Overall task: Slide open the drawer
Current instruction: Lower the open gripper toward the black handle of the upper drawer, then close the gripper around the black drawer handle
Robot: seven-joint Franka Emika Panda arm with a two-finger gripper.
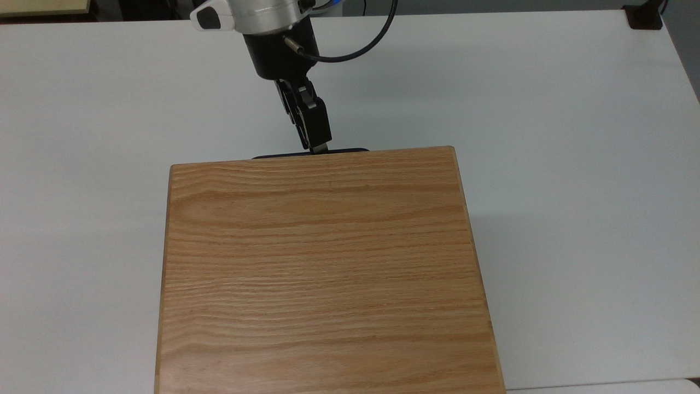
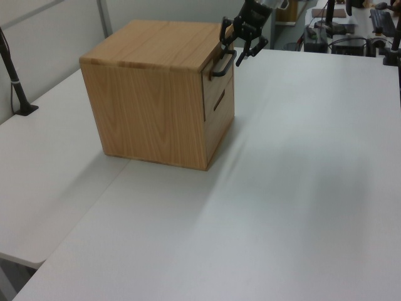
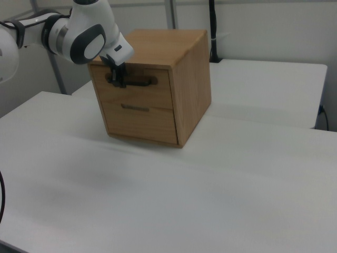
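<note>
I need to slide the oak cabinet open, so my gripper should next grab its drawer (image 2: 211,91) by its thin black bar handle (image 2: 220,68).
The drawer (image 3: 136,90) is the upper front of an oak cabinet and sits flush, shut. Its thin black bar handle (image 3: 139,81) also peeks out past the cabinet's far edge in the top view as the handle (image 1: 284,155). My gripper (image 3: 117,80) hangs right at the handle, near the right view's left end of the bar. In the left view my gripper (image 2: 231,52) stands open, its fingers spread beside the handle (image 2: 220,68). In the top view my gripper (image 1: 317,146) points down at the bar. I cannot tell whether it touches the handle.
The large oak cabinet top (image 1: 328,262) covers the middle of the white table (image 1: 574,164). Below the drawer is a second front with a slot pull (image 3: 136,108). A black clamp post (image 2: 15,88) stands at the left view's left edge.
</note>
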